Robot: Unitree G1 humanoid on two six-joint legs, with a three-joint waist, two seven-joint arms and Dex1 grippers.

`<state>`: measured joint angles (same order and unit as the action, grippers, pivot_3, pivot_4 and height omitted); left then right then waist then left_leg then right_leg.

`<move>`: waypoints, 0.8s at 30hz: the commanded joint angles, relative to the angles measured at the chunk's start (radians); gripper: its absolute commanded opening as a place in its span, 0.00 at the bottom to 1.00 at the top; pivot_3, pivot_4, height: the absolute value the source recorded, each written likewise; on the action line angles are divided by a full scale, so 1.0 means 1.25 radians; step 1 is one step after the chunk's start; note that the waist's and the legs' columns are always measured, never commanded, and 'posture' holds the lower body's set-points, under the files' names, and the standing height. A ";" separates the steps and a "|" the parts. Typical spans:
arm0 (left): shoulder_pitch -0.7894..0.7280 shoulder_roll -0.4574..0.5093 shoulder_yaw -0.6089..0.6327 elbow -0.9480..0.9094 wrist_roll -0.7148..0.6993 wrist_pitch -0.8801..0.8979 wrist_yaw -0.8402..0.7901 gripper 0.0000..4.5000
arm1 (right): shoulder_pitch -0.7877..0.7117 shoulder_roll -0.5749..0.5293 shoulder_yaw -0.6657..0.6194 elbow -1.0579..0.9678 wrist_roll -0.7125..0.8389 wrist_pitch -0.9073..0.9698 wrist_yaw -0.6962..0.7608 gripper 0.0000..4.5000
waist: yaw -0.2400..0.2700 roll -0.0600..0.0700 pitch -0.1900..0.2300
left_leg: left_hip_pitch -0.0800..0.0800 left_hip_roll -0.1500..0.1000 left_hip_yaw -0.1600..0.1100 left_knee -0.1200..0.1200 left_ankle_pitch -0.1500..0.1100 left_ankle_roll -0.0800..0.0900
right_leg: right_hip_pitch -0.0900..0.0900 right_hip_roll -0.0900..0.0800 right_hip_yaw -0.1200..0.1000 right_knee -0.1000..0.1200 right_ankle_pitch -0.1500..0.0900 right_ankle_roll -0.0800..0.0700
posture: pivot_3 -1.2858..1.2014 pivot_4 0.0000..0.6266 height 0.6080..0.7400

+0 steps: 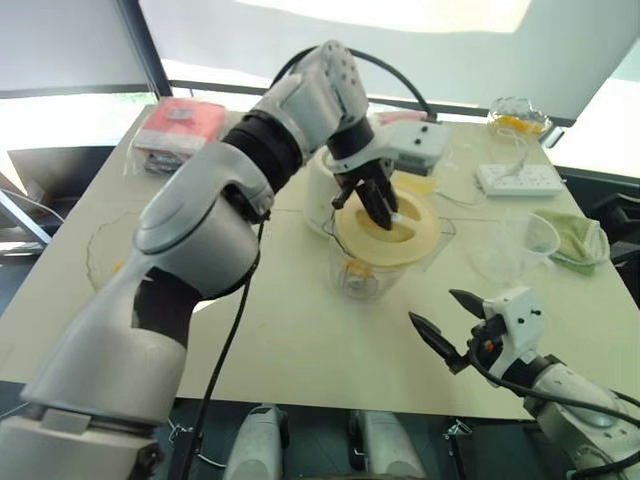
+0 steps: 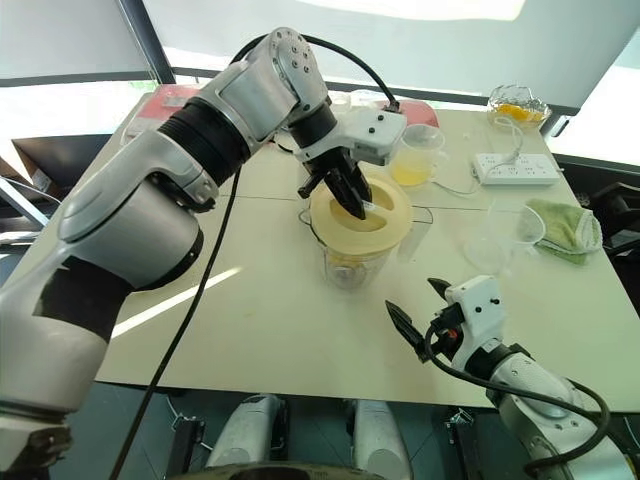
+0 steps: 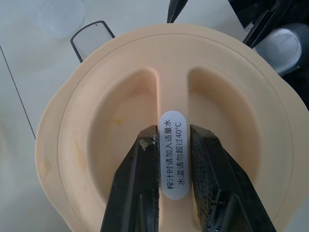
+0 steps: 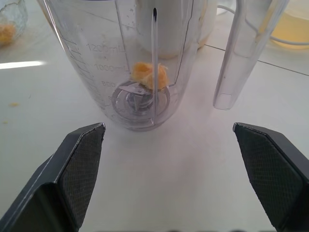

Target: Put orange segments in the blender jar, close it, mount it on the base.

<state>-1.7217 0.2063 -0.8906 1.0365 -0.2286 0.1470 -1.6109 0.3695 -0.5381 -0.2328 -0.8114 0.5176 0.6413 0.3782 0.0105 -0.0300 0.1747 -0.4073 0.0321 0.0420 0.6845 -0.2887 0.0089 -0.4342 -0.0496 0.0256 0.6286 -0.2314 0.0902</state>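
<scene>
The blender jar's body is wider than my right gripper's open fingers, so I should next grab the blender jar by its slim upright handle (image 1: 441, 238) (image 4: 245, 55).
The clear blender jar (image 1: 372, 285) stands mid-table with orange segments (image 4: 149, 75) lying on its metal blade. A cream round lid (image 1: 420, 235) lies over the jar's mouth, slightly tilted; whether it is seated I cannot tell. My left gripper (image 3: 174, 130) points down onto the lid and is shut on its central ridge, which carries a white label. My right gripper (image 1: 432, 305) hangs low near the table's front right, open, facing the jar's foot with nothing between its fingers. The white base (image 1: 318, 190) stands just behind the jar.
A measuring cup of pale yellow liquid (image 2: 415, 160), a white power strip (image 1: 520, 178) and a clear bowl with orange pieces (image 1: 518, 118) sit at the back right. A green cloth (image 1: 575, 240) and an empty clear cup (image 1: 515, 250) lie right; a red packet (image 1: 180, 125) is back left.
</scene>
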 commanded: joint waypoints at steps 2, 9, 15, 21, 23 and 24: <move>0.009 -0.014 0.001 0.037 0.041 0.008 -0.003 0.18 | -0.007 0.006 0.003 -0.021 -0.011 -0.020 -0.003 1.00 | 0.000 0.000 0.000 | 0.000 0.000 0.000 0.000 0.000 0.000 | 0.000 0.000 0.000 0.000 0.000 0.000 | 0.52 0.24 1.00; -0.003 -0.031 0.063 0.099 0.089 0.009 -0.003 0.18 | -0.023 0.008 0.019 -0.002 -0.031 -0.028 0.000 1.00 | 0.001 0.000 0.000 | 0.000 0.000 -0.001 0.000 0.000 0.000 | 0.000 0.000 0.000 0.000 0.000 0.000 | 0.52 0.24 1.00; 0.005 -0.048 0.104 0.120 0.138 -0.003 -0.003 0.18 | -0.034 0.010 0.021 0.004 -0.039 -0.029 0.005 1.00 | 0.001 0.000 0.000 | -0.001 0.000 -0.001 0.000 0.000 0.000 | 0.000 0.001 0.000 0.000 0.000 0.000 | 0.52 0.24 1.00; 0.036 -0.047 0.098 0.096 0.133 -0.004 -0.003 0.18 | -0.072 0.037 0.049 0.058 -0.100 -0.079 -0.024 1.00 | -0.002 0.000 0.000 | -0.001 0.000 -0.001 0.000 0.000 0.000 | 0.000 0.001 0.000 0.000 0.000 0.000 | 0.52 0.24 1.00; 0.052 -0.044 0.092 0.080 0.117 -0.003 -0.003 0.18 | -0.111 0.056 0.070 0.111 -0.137 -0.118 -0.037 1.00 | -0.003 0.001 0.000 | 0.000 0.000 -0.002 0.000 0.000 0.000 | 0.000 0.001 0.000 0.000 0.000 0.000 | 0.52 0.24 1.00; 0.060 -0.043 0.092 0.074 0.115 -0.004 -0.003 0.18 | -0.131 0.069 0.078 0.135 -0.145 -0.132 -0.040 1.00 | -0.003 0.001 -0.001 | 0.000 0.000 -0.002 0.001 0.000 0.000 | 0.000 0.001 0.000 0.000 0.000 -0.001 | 0.52 0.24 1.00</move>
<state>-1.6745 0.1548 -0.7611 1.1406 -0.0780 0.1415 -1.6091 0.2248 -0.4669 -0.1417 -0.6605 0.3607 0.5232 0.3386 0.0070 -0.0285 0.1737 -0.4069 0.0319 0.0398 0.6852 -0.2886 0.0088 -0.4336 -0.0482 0.0258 0.6292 -0.2309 0.0895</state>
